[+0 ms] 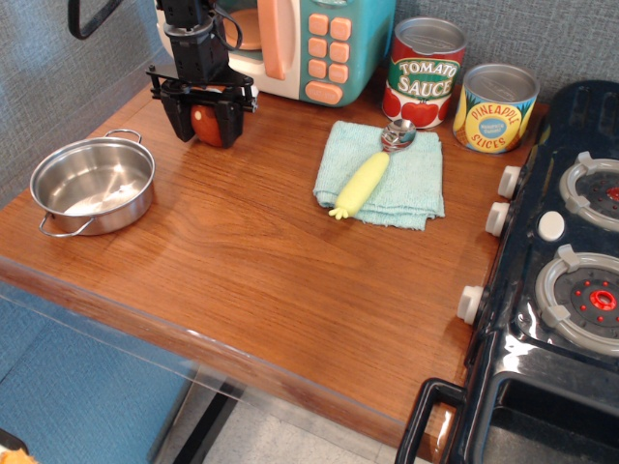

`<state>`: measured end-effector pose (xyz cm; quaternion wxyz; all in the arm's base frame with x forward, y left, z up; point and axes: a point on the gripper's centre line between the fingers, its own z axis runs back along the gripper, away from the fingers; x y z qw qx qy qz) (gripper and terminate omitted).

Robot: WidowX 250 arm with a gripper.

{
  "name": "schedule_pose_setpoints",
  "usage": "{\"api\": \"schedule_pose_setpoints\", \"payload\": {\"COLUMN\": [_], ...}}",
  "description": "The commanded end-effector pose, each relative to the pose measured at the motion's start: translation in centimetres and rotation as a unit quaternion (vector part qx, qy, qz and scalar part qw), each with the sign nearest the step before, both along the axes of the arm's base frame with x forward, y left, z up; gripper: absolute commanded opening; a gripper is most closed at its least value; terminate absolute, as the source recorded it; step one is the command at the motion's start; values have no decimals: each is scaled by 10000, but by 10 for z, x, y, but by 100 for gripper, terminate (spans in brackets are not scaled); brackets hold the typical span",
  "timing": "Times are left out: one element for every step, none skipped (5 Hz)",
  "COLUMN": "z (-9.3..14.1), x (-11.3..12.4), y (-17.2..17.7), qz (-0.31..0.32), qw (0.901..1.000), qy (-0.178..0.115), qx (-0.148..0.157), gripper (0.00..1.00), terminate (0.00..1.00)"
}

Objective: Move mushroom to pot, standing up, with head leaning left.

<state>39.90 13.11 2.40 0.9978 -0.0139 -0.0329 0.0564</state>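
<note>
I need to grab the mushroom with my gripper by its reddish-brown cap (207, 124) next. The mushroom will then stand on its stem in the pot.
The mushroom (206, 126), reddish-brown cap showing, sits on the wooden table at the back left, in front of the toy microwave. My gripper (206, 124) has come down over it. Its black fingers (181, 121) stand on either side of the mushroom, closed on it, with the mushroom held between them. The stem is hidden behind the fingers. The pot (126, 208), a shallow shiny steel pot with two wire loop handles, stands empty at the left, in front of and to the left of the gripper.
A toy microwave (319, 48) stands right behind the gripper. A tomato sauce can (426, 72) and a pineapple can (495, 108) stand at the back. A yellow-handled scoop (366, 181) lies on a blue cloth (411, 188). A toy stove (571, 271) is at the right.
</note>
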Motion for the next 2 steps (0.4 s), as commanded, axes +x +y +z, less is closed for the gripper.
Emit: {"api": "schedule_pose_setpoints", "payload": {"z": [95, 99], "x": [-33, -81], "y": [8, 15], "qz": [187, 400], "qw": [9954, 9965], "qy": [-928, -685], "qx": [146, 250], "gripper": [0, 0], "terminate": [0, 0]}}
